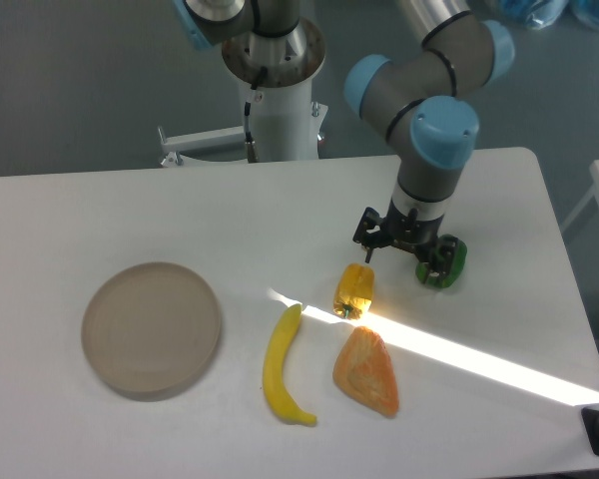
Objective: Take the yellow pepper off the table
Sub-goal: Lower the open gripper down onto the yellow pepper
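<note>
Next, my gripper grabs the yellow pepper by its rounded end (357, 276) opposite the stem. Then it picks the pepper up from the table.
The yellow pepper (354, 289) lies on the white table (130, 210) near its middle, with its stem end toward the front. My gripper (400, 251) hangs just behind and to the right of the pepper, well above the tabletop. Its jaws stand apart and nothing is between them. The left fingertip (366, 239) is above the pepper's top edge and does not touch it.
A small green object (445, 265) sits by my right finger, partly hidden. A long yellow banana (280, 364) and a flat orange wedge (366, 371) lie in front of the pepper. A round beige plate (152, 327) is at the left. A sunlit stripe crosses the table.
</note>
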Controlling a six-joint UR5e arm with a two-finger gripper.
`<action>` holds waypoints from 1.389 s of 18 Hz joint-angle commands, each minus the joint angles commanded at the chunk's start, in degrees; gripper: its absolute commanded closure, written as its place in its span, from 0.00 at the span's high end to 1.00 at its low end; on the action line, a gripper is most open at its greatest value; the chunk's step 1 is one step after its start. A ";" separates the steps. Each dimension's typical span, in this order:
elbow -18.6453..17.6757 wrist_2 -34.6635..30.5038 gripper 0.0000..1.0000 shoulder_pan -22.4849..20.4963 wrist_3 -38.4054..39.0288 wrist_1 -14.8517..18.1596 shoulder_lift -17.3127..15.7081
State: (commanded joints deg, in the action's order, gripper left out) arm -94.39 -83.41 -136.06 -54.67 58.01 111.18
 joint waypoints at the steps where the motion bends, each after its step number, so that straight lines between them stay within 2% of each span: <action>1: -0.70 0.00 1.00 0.00 0.00 -0.18 -0.09; 8: -3.08 -0.18 1.00 1.84 0.00 -2.46 0.17; 13: -3.96 -0.62 1.00 3.08 0.00 -5.80 0.96; 24: -4.23 -0.62 1.00 3.43 0.09 -6.15 1.93; 25: -4.05 -0.62 0.95 3.43 0.09 -6.15 1.93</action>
State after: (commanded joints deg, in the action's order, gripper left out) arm -98.44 -84.02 -132.63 -54.58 51.86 113.12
